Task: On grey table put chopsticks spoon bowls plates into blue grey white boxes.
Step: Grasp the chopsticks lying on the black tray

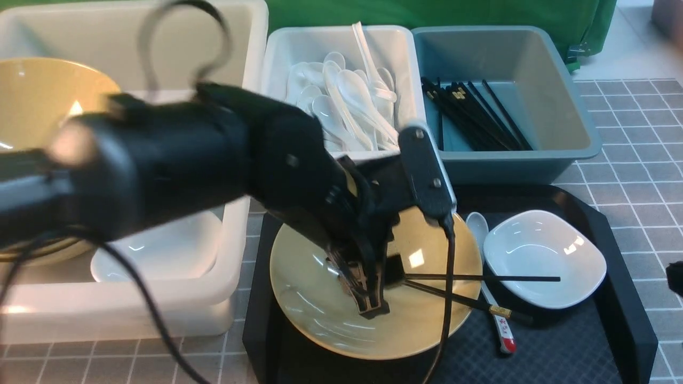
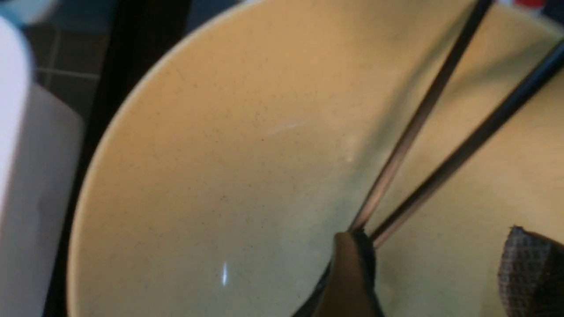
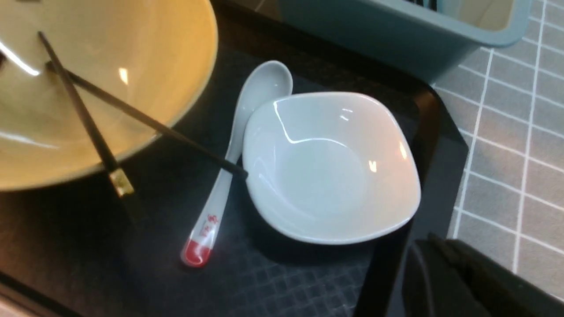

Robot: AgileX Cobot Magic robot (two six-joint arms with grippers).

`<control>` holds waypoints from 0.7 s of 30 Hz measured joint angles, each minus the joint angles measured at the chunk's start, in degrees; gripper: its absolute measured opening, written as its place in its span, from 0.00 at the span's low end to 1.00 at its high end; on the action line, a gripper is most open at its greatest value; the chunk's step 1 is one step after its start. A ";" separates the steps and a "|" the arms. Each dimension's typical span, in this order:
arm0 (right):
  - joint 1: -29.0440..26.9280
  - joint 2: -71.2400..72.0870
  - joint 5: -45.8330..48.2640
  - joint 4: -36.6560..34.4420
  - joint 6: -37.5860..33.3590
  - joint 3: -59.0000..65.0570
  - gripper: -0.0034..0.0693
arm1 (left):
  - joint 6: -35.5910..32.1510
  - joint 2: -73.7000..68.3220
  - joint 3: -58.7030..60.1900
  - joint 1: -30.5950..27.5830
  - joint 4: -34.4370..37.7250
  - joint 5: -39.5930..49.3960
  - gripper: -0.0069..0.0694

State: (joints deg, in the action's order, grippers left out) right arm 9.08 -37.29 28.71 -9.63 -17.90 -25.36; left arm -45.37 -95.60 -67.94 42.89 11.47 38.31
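The left gripper grabs both chopsticks where they come together near their thin tips next, since they fan apart toward their thick ends.
A tan bowl sits on the black tray. My left gripper reaches down inside it, open, its fingertips wide apart above the bowl floor. The chopsticks lie loose and crossed over the bowl's rim, with their thin tips beside one finger. Next to them lie the red-marked spoon and a white plate. My right gripper is shut and empty. It hangs over the grey table just off the tray's right edge, near the plate and spoon.
The black tray has raised edges. The large white box at left holds another tan bowl and a white plate. Behind the tray, the small white box holds white spoons, and the blue-grey box holds black chopsticks.
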 joint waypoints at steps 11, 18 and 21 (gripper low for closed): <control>0.00 0.00 -3.61 -1.24 0.06 0.57 0.10 | -7.19 -10.52 -0.32 0.00 -0.43 -11.06 0.63; 0.00 0.00 -3.61 -1.95 0.06 0.57 0.10 | -8.39 -13.04 -0.39 0.00 -0.25 -11.30 0.36; 0.00 0.00 -3.92 -2.00 0.06 0.61 0.10 | -8.39 -12.18 -0.39 0.00 -0.30 -11.08 0.16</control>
State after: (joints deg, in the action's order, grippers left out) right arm 9.08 -37.29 24.79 -11.63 -17.84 -24.74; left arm -53.77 -107.78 -68.33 42.89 11.17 27.24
